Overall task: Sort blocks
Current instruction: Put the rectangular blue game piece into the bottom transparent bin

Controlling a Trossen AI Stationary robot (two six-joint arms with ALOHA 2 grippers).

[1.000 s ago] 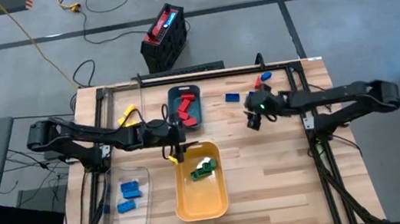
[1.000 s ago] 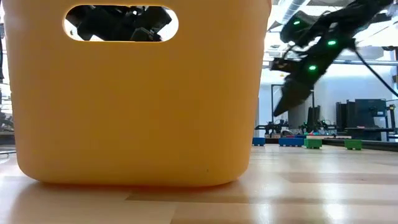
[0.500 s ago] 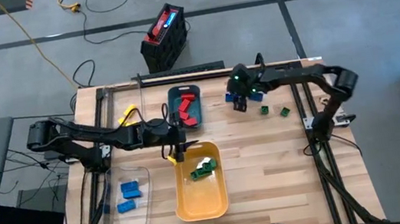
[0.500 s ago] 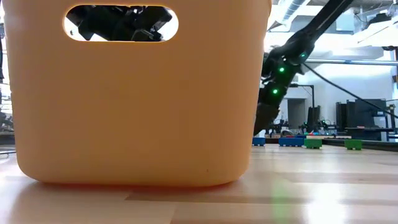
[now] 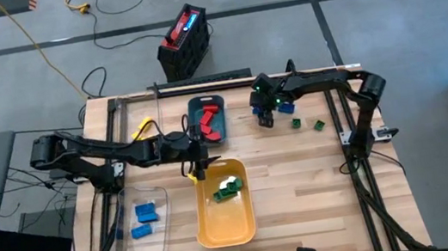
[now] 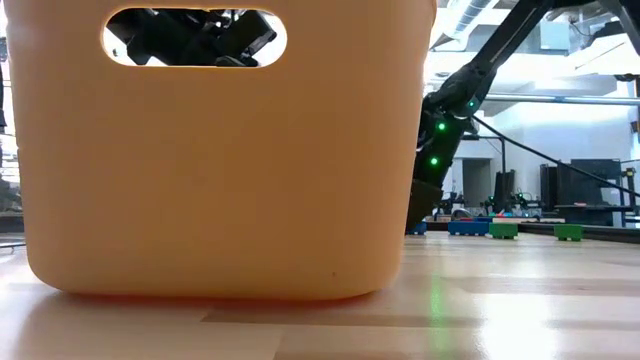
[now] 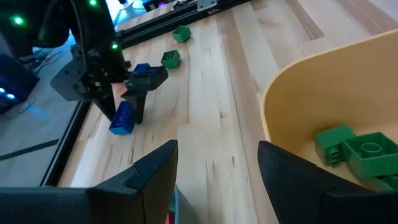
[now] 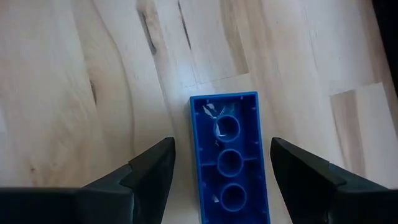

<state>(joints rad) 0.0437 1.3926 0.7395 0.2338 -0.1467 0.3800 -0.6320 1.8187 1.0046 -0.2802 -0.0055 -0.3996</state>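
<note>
My right fingertips reach down beside the blue block's long sides in the right wrist view, so my right gripper closes on the block next.
A blue block [image 8: 230,168] lies on the table with its hollow underside up, near the far edge right of the teal tray [image 5: 193,106]. My right gripper [image 8: 222,171] hangs open above it, one finger on either side, touching nothing; the left wrist view shows this gripper [image 7: 124,115] standing over the blue block [image 7: 122,118]. My left gripper [image 7: 217,177] is open and empty at the far rim of the yellow tray [image 5: 202,224], which holds green blocks [image 5: 227,191]. Red blocks [image 5: 209,120] lie in the teal tray, blue blocks [image 5: 144,219] in the clear tray [image 5: 163,242].
Two green blocks [image 5: 296,122] [image 5: 318,125] lie on the table right of my right gripper. A yellow block [image 5: 143,129] sits left of the teal tray. A red-and-black box [image 5: 184,40] stands on the floor beyond the far edge. The near right of the table is bare wood.
My right arm has swung from the table's right middle toward the far edge and left, and come down over the blue block, which has stayed in place. My left arm has kept still.
</note>
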